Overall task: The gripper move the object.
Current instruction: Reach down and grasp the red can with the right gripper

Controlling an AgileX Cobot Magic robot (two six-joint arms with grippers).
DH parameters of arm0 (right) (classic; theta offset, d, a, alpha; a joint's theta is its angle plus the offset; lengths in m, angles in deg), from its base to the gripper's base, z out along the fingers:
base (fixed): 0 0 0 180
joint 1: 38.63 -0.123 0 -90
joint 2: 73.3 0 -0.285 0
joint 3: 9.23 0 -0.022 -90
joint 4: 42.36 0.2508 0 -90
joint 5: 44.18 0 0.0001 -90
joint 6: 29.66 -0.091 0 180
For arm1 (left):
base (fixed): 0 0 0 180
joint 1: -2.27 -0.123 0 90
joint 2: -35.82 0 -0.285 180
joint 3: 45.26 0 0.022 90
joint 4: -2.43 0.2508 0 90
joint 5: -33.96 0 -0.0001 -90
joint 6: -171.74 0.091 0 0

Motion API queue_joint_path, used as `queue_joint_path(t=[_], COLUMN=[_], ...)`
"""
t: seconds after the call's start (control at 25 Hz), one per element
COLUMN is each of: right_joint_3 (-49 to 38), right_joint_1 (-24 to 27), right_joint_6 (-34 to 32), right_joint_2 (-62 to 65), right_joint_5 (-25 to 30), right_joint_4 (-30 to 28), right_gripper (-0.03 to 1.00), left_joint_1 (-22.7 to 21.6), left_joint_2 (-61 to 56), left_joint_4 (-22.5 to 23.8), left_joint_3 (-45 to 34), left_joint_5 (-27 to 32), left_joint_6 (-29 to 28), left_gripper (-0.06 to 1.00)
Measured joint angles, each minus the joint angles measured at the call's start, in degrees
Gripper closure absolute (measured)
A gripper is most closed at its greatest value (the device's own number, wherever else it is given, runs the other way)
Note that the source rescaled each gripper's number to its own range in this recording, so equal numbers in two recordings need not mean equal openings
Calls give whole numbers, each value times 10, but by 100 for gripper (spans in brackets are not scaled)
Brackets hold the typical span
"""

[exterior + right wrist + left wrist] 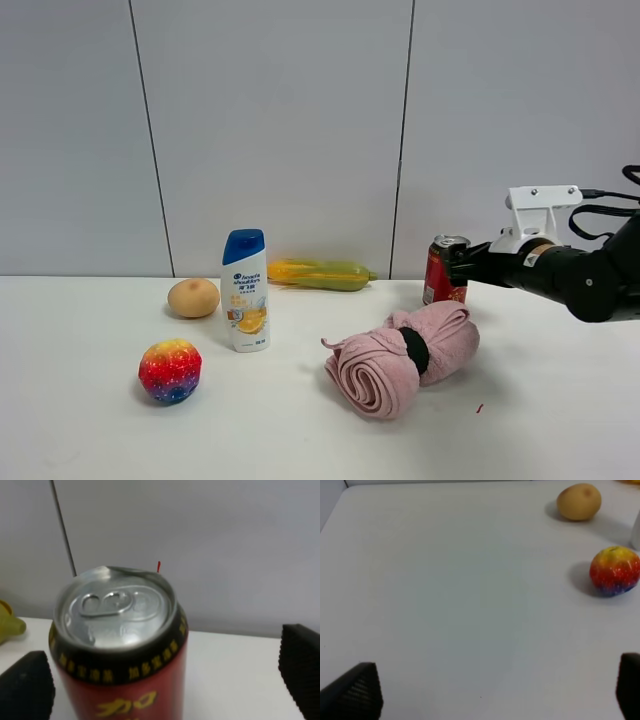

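The robot's right gripper next needs to grab the red drink can around its middle, to move the can across the table.
The red drink can with yellow characters and a silver top stands upright on the white table near the back wall, just behind a rolled pink towel. My right gripper, black with a white bracket on top, reaches in from the right at can height. In the right wrist view the can stands between the two black fingers, which are wide apart and do not touch it; the gripper is open. My left gripper is open and empty over bare table, and it is out of the high view.
A white blue-capped shampoo bottle stands left of centre. A potato and a rainbow ball lie left of it. A yellow-green corn cob lies by the wall. The pink towel roll lies in front of the can.
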Motion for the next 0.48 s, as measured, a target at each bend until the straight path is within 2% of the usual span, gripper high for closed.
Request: queue_joint_path(t=[0.48], right_joint_3=[76], right_joint_1=[0], right_joint_6=[-39], right_joint_2=[-58], right_joint_5=[21], right_joint_4=[-39], right_gripper=[-3], left_joint_1=[0], left_joint_2=[0], left_joint_4=[1], left_joint_3=[0], left_joint_5=[0], left_joint_6=[0], left_gripper=[-6])
